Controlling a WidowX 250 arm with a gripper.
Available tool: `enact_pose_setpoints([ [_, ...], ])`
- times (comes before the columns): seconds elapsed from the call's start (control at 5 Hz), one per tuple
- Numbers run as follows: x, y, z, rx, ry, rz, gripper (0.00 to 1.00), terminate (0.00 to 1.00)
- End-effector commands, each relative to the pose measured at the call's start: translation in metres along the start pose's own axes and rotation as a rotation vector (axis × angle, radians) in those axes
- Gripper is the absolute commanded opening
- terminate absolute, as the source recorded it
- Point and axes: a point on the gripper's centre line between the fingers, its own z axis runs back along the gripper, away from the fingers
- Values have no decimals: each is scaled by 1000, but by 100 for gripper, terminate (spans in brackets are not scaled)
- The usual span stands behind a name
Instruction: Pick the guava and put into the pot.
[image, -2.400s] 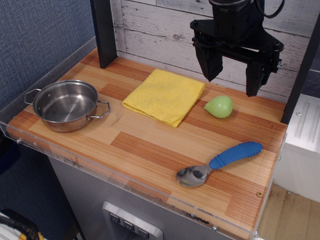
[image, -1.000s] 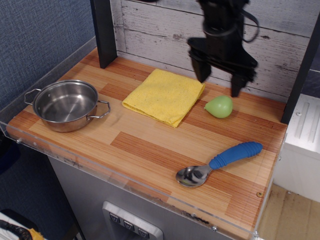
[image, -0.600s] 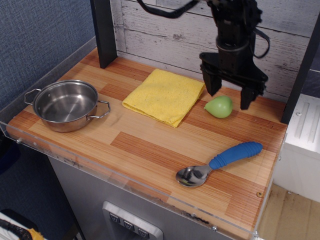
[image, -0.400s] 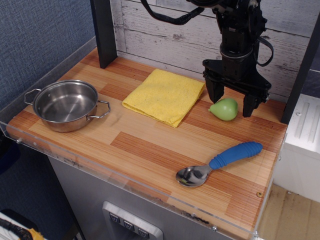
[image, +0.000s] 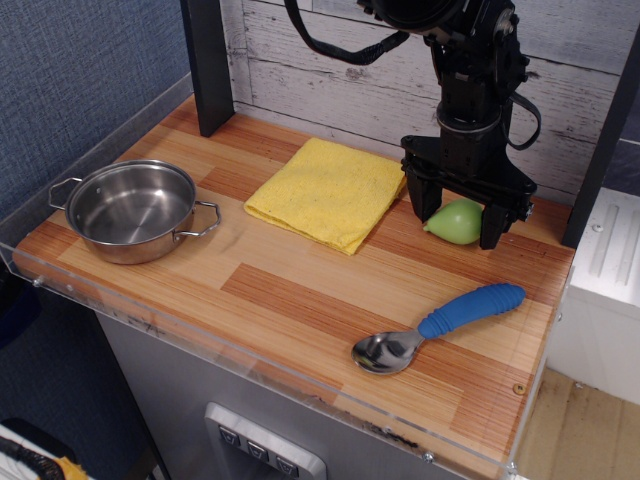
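Observation:
I will next grab the light-green guava by its round body (image: 459, 222) with my gripper, to put the guava into the steel pot (image: 131, 210).
The light-green guava (image: 454, 224) lies on the wooden table (image: 300, 290) near its back right corner. My black gripper (image: 457, 216) has come down over it and stands open, one finger on each side of the fruit; contact with the fingers is hard to judge. The shiny steel pot (image: 131, 210) with two wire loop handles sits far off at the left front of the table, with nothing inside it.
A folded yellow cloth (image: 330, 191) lies just left of the guava. A spoon with a blue handle (image: 440, 320) rests at the right front. A black post (image: 209, 62) stands at the back left, and a white plank wall backs the table.
The gripper came down from high above the table and shifted slightly right, so its open fingers now straddle the guava. The guava nudged a little to the right.

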Motion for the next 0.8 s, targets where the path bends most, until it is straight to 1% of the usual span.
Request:
enact_pose_setpoints([
  [0.0,0,3,1,-1,-5,7,100,0],
  [0.2,-1,4,-2,2,-8,11,100,0],
  [0.4,-2,3,0,10,-22,11,0,0],
  [0.6,-2,1,3,7,-25,6,0,0],
])
